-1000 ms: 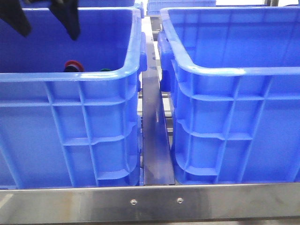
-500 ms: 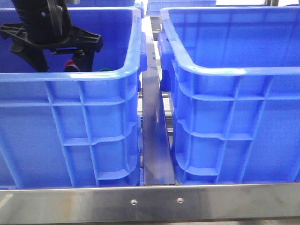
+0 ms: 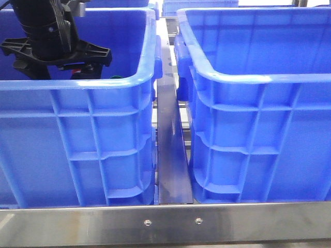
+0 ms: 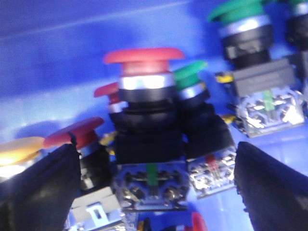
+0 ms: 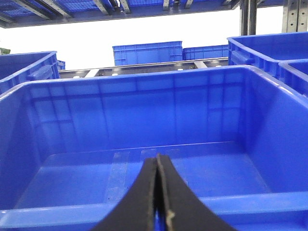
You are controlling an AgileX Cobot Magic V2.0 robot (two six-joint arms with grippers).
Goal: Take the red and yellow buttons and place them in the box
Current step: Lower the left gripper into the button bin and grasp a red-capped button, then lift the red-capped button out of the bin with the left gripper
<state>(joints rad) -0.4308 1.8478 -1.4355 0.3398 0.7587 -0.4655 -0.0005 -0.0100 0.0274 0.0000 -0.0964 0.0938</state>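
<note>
My fingers stand on either side of the red button's black and silvery body [image 4: 149,144], so it is time for my left gripper to close on it now.
In the left wrist view a red button [image 4: 144,55] with a domed cap on a black and silvery body stands between the fingers of my left gripper [image 4: 154,192]. The jaws are open and touch nothing. Two more red caps [image 4: 74,132] lie beside it, and a yellow button [image 4: 19,147] shows at the edge. In the front view the left arm [image 3: 46,31] reaches down into the left blue crate [image 3: 77,134], its fingertips hidden by the rim. The box [image 3: 258,77] on the right holds nothing. My right gripper [image 5: 157,161] is shut and empty, facing that box [image 5: 144,110].
Green-capped buttons [image 4: 238,9] lie mixed among the red ones in the left crate. A metal rail [image 3: 170,155] runs between the two crates, and a steel bar [image 3: 170,222] crosses in front. More blue crates [image 5: 147,52] stand behind.
My left arm has come down into the left crate, so its open gripper now sits lower, behind the near rim. The right side has not changed.
</note>
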